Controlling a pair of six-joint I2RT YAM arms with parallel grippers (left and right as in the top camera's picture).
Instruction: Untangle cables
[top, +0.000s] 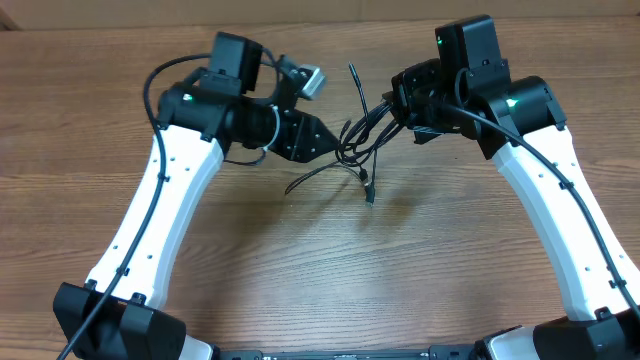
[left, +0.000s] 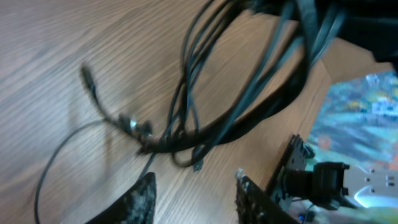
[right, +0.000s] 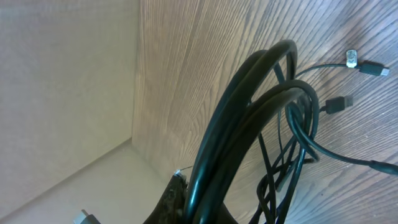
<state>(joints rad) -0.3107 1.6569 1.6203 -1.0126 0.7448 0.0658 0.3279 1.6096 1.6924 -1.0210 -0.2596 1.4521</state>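
Note:
My left gripper grabs the looped cables at the knot's near side next. My right gripper is holding the bundle up off the table, so the loops hang within the left gripper's reach.
The cables (top: 358, 140) are thin black cords looped in a bundle at the table's middle back, between my two grippers. Loose ends trail to the front left (top: 292, 187), to the front (top: 370, 196), and up toward the back (top: 352, 72). My right gripper (top: 397, 108) is shut on several loops of the cables (right: 249, 124) and holds them up off the table; plug tips (right: 351, 59) hang in the air above the wood. My left gripper (top: 332, 140) is open and empty (left: 196, 196), with its fingers just short of the cable knot (left: 155, 140).
A wooden table (top: 320, 270) carries everything. A cardboard wall (top: 120, 12) runs along the back, close behind the right gripper (right: 68, 93). The right arm's body (left: 311, 180) shows at the lower right of the left wrist view, close to the left fingers.

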